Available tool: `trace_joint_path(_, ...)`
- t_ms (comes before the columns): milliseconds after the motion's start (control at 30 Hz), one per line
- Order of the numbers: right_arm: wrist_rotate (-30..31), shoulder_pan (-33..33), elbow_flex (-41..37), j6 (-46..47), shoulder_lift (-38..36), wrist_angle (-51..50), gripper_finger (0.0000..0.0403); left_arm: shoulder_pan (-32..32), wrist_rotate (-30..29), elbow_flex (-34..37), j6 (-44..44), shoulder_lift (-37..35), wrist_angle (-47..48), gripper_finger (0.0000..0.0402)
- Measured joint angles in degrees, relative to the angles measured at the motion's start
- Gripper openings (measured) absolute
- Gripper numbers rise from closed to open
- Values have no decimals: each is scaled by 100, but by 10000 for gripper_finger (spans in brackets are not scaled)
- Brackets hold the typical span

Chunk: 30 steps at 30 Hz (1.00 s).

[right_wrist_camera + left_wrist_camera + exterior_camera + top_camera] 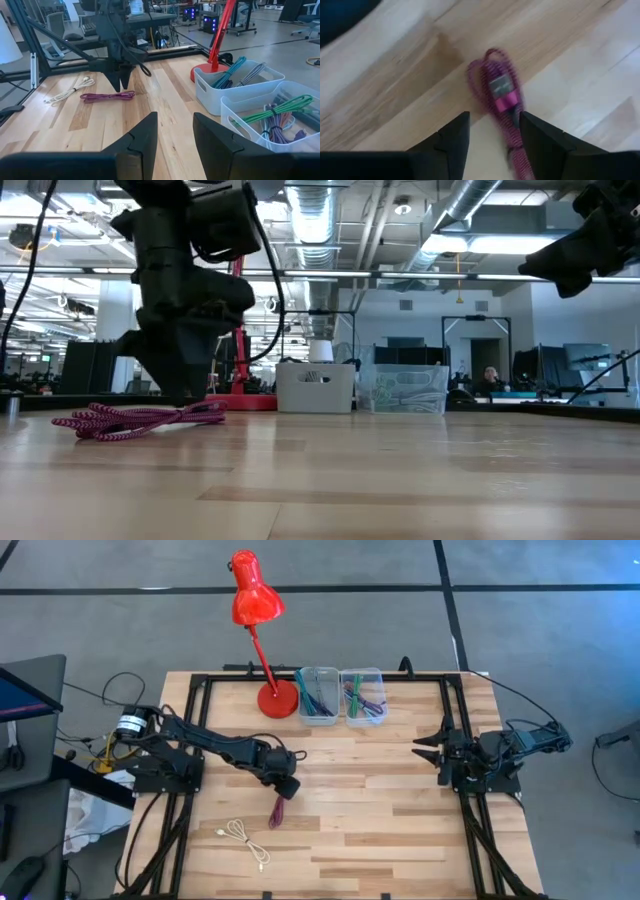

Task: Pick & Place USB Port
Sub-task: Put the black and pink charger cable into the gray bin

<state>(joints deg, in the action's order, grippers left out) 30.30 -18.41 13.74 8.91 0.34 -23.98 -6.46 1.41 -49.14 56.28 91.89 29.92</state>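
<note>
Next, I need to grab the magenta USB cable by its bundled coil [278, 808] with my left gripper to put it in the gray bin.
A coiled magenta braided USB cable [277, 812] lies flat on the wooden table, its metal plug [500, 92] showing in the left wrist view. My left gripper [492, 132] is open and points down over the cable's far end. The cable runs between its two fingers, close to one of them. In the low view the gripper [185, 395] stands at table height by the cable [140, 420]. My right gripper [175, 135] is open and waits above the table's right side [420, 748], holding nothing. My left gripper comes at the magenta cable's far end [512, 125] from above, with one finger on each side of it. The cable lies on the table, and whether either finger touches it cannot be told.
A white cable [245, 838] lies near the front edge, left of the magenta one. A gray bin and a clear bin, both holding coloured cables, stand at the far edge beside a red desk lamp [262, 640]. Bare wood lies between the arms.
</note>
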Motion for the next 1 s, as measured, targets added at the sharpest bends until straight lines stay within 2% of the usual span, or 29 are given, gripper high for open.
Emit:
trace_joint_path(200,1,2,0,2,-2,3,118,0,31,142,52,16,-764,174)
trace_joint_path(700,1,1,0,15,-2,-1,118,-24,308,181,53,539,-1076,143)
trace_joint_path(833,1,1,0,15,-2,1,118,-22,307,191,-183,508,-1143,112)
trace_joint_path(1000,1,2,0,15,-2,3,118,-22,308,194,-253,508,-1159,44)
